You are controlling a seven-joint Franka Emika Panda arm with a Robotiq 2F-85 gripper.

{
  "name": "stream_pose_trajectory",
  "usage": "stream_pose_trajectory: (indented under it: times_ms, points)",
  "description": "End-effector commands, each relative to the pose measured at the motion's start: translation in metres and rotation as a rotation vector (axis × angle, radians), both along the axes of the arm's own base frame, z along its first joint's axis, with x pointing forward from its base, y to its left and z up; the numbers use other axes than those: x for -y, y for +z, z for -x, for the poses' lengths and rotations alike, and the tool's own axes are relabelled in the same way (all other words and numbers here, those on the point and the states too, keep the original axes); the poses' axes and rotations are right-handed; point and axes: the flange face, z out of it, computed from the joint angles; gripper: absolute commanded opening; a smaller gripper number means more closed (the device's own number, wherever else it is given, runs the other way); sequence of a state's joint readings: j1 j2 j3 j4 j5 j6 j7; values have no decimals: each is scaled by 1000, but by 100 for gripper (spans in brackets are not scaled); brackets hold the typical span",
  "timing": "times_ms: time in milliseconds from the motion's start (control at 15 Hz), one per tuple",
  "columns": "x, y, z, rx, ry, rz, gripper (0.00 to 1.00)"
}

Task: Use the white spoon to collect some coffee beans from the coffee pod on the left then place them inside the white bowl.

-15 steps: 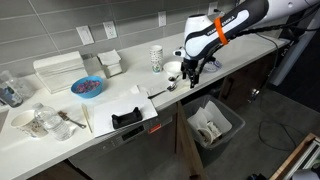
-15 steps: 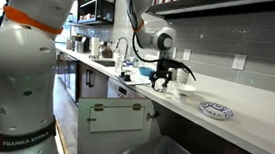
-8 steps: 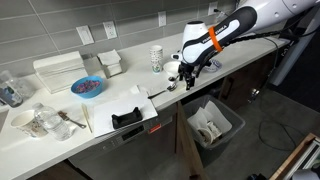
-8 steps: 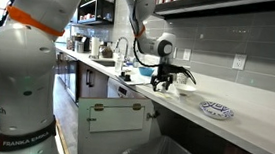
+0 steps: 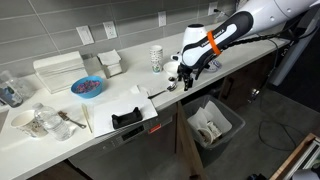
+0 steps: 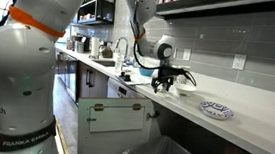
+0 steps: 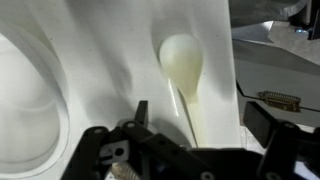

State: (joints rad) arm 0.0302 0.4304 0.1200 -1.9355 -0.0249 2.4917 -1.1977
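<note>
My gripper should close on the spoon's handle now, because in the wrist view my fingers reach past part of the handle on either side.
The white spoon [image 7: 183, 62] lies directly on the white counter, with its oval head away from me and its thin handle running back between my fingers. My gripper [image 7: 200, 112] hangs low over the handle, open, one finger [image 7: 142, 110] on each side and neither touching it. A rounded white form at the left edge of the wrist view looks like the white bowl [image 7: 20, 100]. In both exterior views the gripper [image 5: 185, 80] [image 6: 163, 84] points down at the counter beside a small white bowl [image 5: 172, 68]. I can make out the coffee pod on the counter beside the white bowl, near the gripper.
A tall patterned cup [image 5: 156, 58] stands behind the gripper. A blue bowl with reddish contents [image 5: 87, 87], a black holder [image 5: 127, 118] on the counter's front edge and clutter at the far end [image 5: 40, 122] lie further along. An open bin [image 5: 213, 125] stands below.
The arm has come down and shifted slightly along the counter, bringing the open gripper closer over the spoon. The jaws stay wide.
</note>
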Motion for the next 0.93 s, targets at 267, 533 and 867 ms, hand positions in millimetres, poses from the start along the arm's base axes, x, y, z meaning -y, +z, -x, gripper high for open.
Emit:
stream_pose_trajectory:
  times_ms: [267,533,867]
  points:
    - [2,-5,-6,16,-18,-15,81]
    - [2,-8,-8,10,-15,-17,71]
    - [3,-10,-12,8,-20,-17,28]
